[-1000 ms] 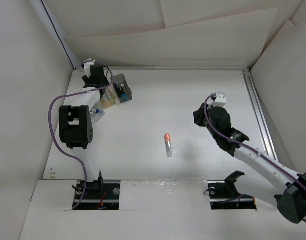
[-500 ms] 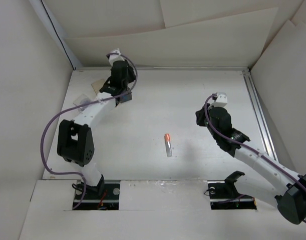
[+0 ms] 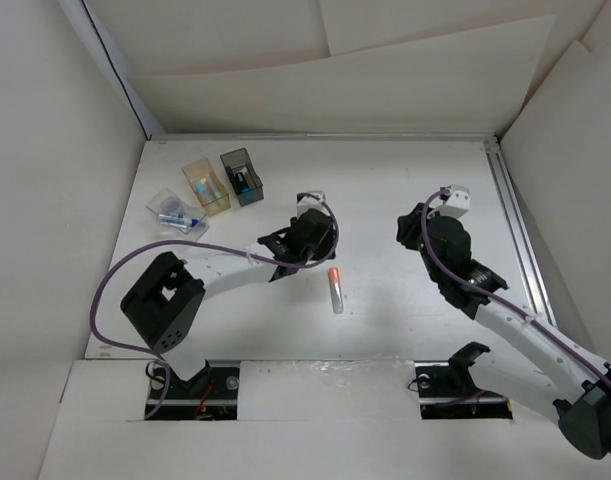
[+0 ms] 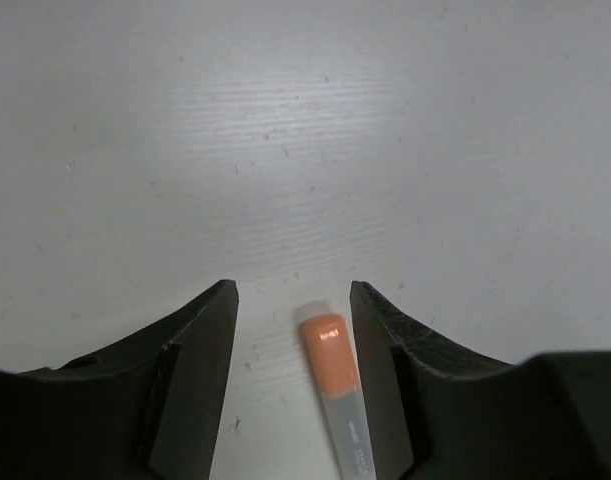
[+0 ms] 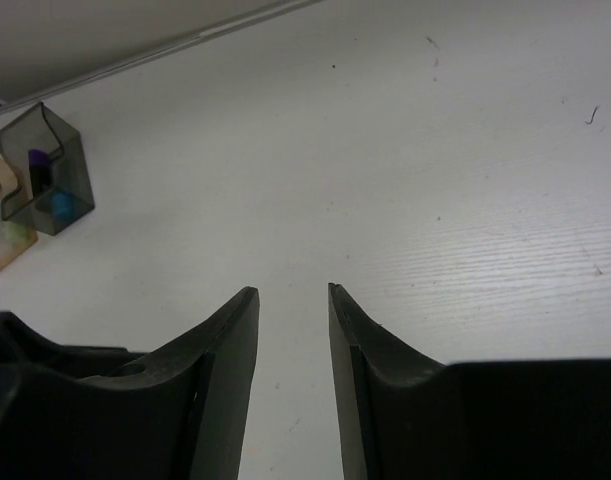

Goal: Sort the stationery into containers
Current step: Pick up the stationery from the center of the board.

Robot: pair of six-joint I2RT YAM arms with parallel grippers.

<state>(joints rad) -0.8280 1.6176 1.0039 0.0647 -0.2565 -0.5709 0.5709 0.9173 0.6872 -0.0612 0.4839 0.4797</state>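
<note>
The clear tube has to fit the amber box with both ends free, so my left gripper should next grab it by its cap-and-body join [image 3: 334, 283] [image 4: 339, 393].
A clear tube with an orange cap [image 3: 335, 288] lies flat on the table at the middle. My left gripper [image 3: 323, 258] hovers just over its cap end. In the left wrist view the gripper [image 4: 293, 290] is open, with the tube [image 4: 330, 375] lying between the fingers [image 4: 200, 360], closer to the right one and apparently untouched. My right gripper [image 3: 410, 232] hangs over bare table to the right; the right wrist view shows it [image 5: 292, 292] open and holding nothing. The three containers stand at the back left: clear shallow [image 3: 175, 212], amber [image 3: 205, 185], dark grey [image 3: 242, 176].
The dark grey box [image 5: 55, 165] holds a black-purple pen and something blue. The amber box [image 5: 0, 215] sits beside it. Blue-marked items lie in the clear box. White walls enclose the table, and a metal rail [image 3: 515, 230] runs along its right edge.
My left arm has swung from the containers at the back left to the middle, over the orange-capped tube. The right gripper has shifted slightly.
</note>
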